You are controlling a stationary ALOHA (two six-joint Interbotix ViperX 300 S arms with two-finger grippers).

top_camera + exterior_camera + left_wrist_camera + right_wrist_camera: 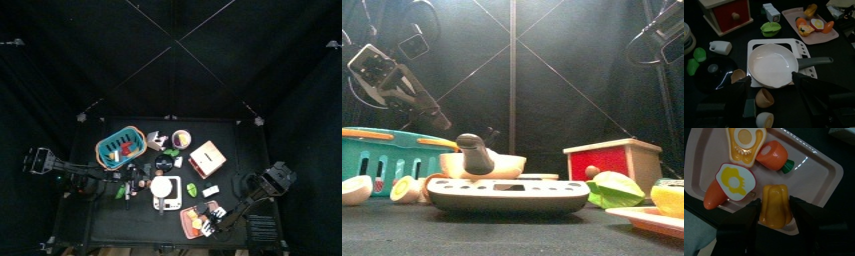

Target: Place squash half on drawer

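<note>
I hold the orange-yellow squash half's long sides with my right gripper and should next carry it over to set it on the drawer [207, 157].
A yellow-orange squash half [776, 208] lies rounded side up on the pink tray [817, 173], at the table's front right. My right gripper [776, 214] is holding it, one jaw against each side of it. A second piece of the same colour [745, 143], with a pale round spot on its cut face, lies further along the tray. The tan drawer [207, 157] [613, 158] with a dark slot on top stands behind the tray [203, 218]. My left gripper [771, 82] hangs open above a white pan [771, 62], holding nothing.
On the tray also lie a carrot [774, 157] and a fried egg [734, 180]. A teal basket [120, 147] stands at the back left. A green vegetable [771, 28] lies between the pan and the drawer [727, 12]. A white toy cooktop [509, 195] sits at the front middle.
</note>
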